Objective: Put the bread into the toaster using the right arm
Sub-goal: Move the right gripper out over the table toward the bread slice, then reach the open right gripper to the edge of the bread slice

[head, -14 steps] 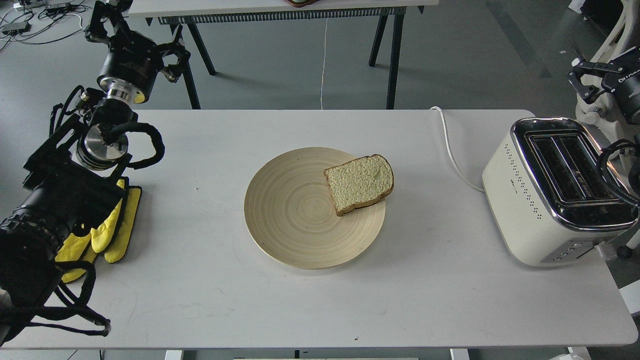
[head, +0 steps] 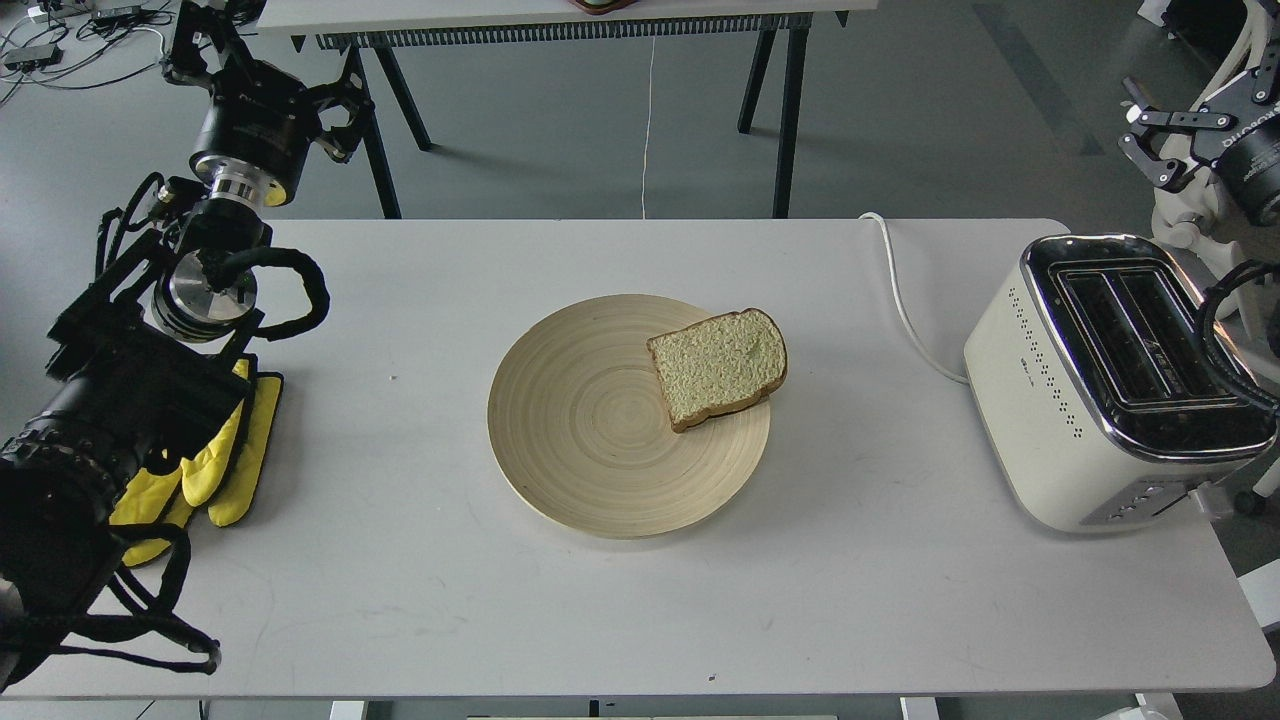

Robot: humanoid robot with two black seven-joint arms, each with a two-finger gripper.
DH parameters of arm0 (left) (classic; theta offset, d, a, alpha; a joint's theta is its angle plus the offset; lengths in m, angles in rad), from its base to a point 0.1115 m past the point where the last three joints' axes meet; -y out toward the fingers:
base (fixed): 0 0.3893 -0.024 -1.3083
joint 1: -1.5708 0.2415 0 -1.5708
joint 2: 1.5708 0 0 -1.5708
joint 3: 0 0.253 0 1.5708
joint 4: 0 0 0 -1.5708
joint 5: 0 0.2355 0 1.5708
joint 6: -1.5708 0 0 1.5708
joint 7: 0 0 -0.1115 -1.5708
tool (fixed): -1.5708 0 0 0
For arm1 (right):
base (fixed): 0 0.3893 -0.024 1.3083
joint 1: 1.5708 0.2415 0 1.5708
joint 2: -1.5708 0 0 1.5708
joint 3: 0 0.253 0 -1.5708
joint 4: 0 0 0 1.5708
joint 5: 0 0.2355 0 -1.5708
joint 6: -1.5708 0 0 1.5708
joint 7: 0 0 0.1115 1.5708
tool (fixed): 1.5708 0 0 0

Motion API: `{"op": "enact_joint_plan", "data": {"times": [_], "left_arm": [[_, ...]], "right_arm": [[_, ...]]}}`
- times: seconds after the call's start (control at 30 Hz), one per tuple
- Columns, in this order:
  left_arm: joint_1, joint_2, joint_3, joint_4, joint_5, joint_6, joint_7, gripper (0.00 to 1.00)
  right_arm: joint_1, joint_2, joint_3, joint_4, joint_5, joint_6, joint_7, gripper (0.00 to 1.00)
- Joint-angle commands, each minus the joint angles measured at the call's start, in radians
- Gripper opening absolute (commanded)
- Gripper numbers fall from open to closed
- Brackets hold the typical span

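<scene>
My right gripper needs to grab the bread next, and it should hold it by its crusted edge [head: 774,341] so that the bread can go into the toaster [head: 1110,385].
The bread [head: 718,367] lies flat on the right part of a round wooden plate [head: 580,440] in the middle of the table. The cream-white toaster [head: 1110,385] stands at the table's right end, both slots showing dark and empty, its white cord [head: 905,300] running to the back. My right gripper [head: 1140,140] is open and empty, in the air beyond the table's back right corner, above and behind the toaster and far from the bread. My left gripper [head: 265,70] is raised at the far left, its fingers spread, holding nothing.
Yellow gloves [head: 215,465] lie on the table's left edge under my left arm. A second table [head: 560,20] stands behind, its black legs near the back edge. A white office chair [head: 1190,215] is off the right side, behind the toaster.
</scene>
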Motion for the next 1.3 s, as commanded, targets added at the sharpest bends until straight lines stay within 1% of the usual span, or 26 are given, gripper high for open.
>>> {"op": "enact_joint_plan", "data": {"times": [0.0,0.13,0.23,0.3,0.43,0.53,0.67,0.87,1.03,1.17,1.27], "left_arm": [[0.000,0.000,0.001,0.000,0.001,0.000,0.001,1.00],[0.000,0.000,0.001,0.000,0.001,0.000,0.001,1.00],[0.000,0.000,0.001,0.000,0.001,0.000,0.001,1.00],[0.000,0.000,0.001,0.000,0.003,0.000,0.001,1.00],[0.000,0.000,0.001,0.000,0.003,0.000,0.001,1.00],[0.000,0.000,0.002,0.000,0.003,0.000,0.002,1.00],[0.000,0.000,0.002,0.000,0.003,0.000,0.002,1.00],[0.002,0.000,0.002,0.000,0.004,0.000,0.002,1.00],[0.002,0.000,0.002,0.000,0.006,0.000,0.004,1.00],[0.002,0.000,0.002,0.000,0.007,0.000,0.002,1.00],[0.002,0.000,0.002,0.000,0.007,0.000,0.002,1.00]], "right_arm": [[0.071,0.010,-0.002,0.003,-0.225,0.000,-0.004,0.99],[0.128,0.016,-0.008,0.011,-0.398,0.000,-0.022,0.99],[0.191,0.039,-0.071,0.034,-0.508,0.000,-0.087,0.99],[0.234,0.062,-0.145,0.034,-0.566,0.000,-0.114,0.99],[0.295,0.140,-0.304,0.034,-0.649,-0.067,-0.119,0.99],[0.320,0.205,-0.407,0.034,-0.668,-0.123,-0.121,0.99],[0.323,0.295,-0.531,0.025,-0.701,-0.185,-0.121,0.99],[0.309,0.413,-0.711,0.022,-0.774,-0.286,-0.141,0.99],[0.303,0.426,-0.798,0.023,-0.775,-0.328,-0.145,0.99],[0.289,0.427,-0.823,0.031,-0.775,-0.357,-0.150,0.99],[0.285,0.424,-0.840,0.031,-0.775,-0.360,-0.156,0.98]]}}
